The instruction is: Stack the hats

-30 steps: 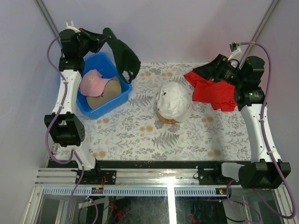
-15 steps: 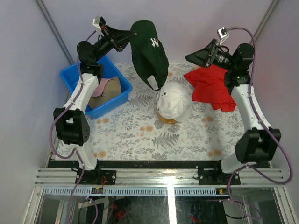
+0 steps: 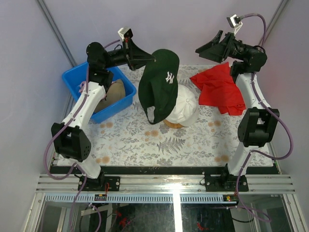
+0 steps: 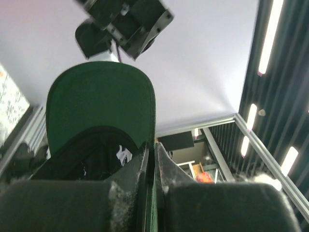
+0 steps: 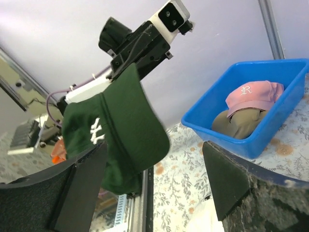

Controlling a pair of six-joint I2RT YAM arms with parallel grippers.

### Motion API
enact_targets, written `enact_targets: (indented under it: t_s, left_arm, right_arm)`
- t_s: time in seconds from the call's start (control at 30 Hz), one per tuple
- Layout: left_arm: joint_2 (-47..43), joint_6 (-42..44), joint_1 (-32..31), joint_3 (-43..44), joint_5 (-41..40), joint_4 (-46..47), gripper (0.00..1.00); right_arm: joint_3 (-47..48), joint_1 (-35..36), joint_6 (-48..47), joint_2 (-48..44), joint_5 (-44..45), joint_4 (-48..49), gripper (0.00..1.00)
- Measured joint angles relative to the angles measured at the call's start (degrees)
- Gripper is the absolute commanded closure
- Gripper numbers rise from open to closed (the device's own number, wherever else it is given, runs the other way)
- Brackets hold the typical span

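Note:
The robot's right gripper needs to grab the dark green hat's brim (image 3: 172, 54) by its free edge next. The green hat's bottom then stays open to stack over the white hat (image 3: 186, 107).
My left gripper (image 3: 152, 57) is shut on the brim of the dark green hat (image 3: 161, 84). That hat hangs in the air, its crown down over the left side of the white hat (image 3: 186, 107) on the wooden stand (image 3: 173, 124). In the left wrist view the fingers (image 4: 154, 145) pinch the green brim (image 4: 101, 101) edge-on. The right wrist view shows the pink hat (image 5: 253, 96) lying on the tan hat (image 5: 241, 123) inside the blue bin (image 5: 231, 130). My right gripper (image 3: 205, 48) is open and empty, raised high at the back right, facing the green hat (image 5: 125, 130).
The blue bin (image 3: 77, 82) stands at the back left with the tan hat (image 3: 113, 94) showing in it. A crumpled red cloth (image 3: 217, 92) lies at the back right under my right arm. The floral mat (image 3: 159, 140) covers the table.
My left arm has swung the green hat from over the bin rightward until it hangs at the white hat. My right gripper has moved toward the back and opened wider.

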Motion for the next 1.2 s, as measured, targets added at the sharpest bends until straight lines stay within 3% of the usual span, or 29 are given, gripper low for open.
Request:
enact_targets:
  t_s: [0.3,0.53,0.87,0.97,1.1,1.2]
  left_arm:
    - [-4.5,7.2,-2.6,4.4,9.1,-21.5,1.00]
    - [-4.5,5.6,-3.3,5.4,11.3,-25.2,1.00]
    - [-4.5,3.8,-3.8,5.4,12.1,-25.3,1.00]
    - [-4.5,3.6,-3.8,5.4,12.1,-25.3,1.00]
    - [-4.4,3.4,-3.8,5.4,12.1,-25.3,1.00]
    - [-4.2,3.3,-3.7,5.4,12.2,-25.4,1.00]
  right_arm:
    - [-0.9,3.4,3.9,-1.1,-4.2,9.1,0.13]
    - [-1.6,11.2,6.4,-1.2,-6.9,12.1,0.14]
    - [-5.5,13.8,9.4,-3.0,-7.4,13.1,0.20]
    - [-8.7,15.1,9.6,-4.9,-7.4,13.2,0.32]
    - [-11.6,16.8,9.5,-7.0,-7.8,13.4,0.63]
    - [-13.6,17.3,9.7,-8.5,-8.2,13.7,0.74]
